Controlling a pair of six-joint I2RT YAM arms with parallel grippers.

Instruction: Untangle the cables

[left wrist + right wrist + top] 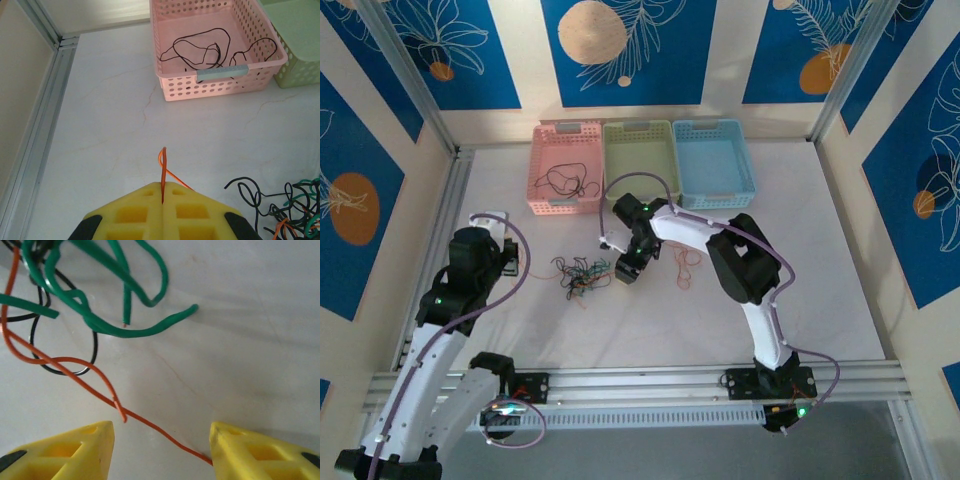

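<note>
The robot's right gripper needs to untangle the orange wire from the green and black wires, so next it should take hold of the orange wire on its part clear of those two.
The cables form a small tangle (580, 274) of black, green and orange wires on the white table, between the two grippers. My left gripper (163, 186) is shut on a thin orange wire (163, 165) that loops up out of its yellow fingers; the tangle (287, 210) lies to its right. In the top view the left gripper (517, 264) sits left of the tangle. My right gripper (162, 440) stands open just right of the tangle (628, 270), low over the table, with an orange wire (150, 425) running between its fingers. Green wires (100, 290) and a black wire (75, 371) lie ahead of it.
Three baskets line the back: pink (567, 205) holding a loose black cable (563, 180), green (640, 195) and blue (713, 197). A separate orange wire (688, 266) lies right of the right gripper. In the left wrist view the pink basket (220, 85) stands ahead.
</note>
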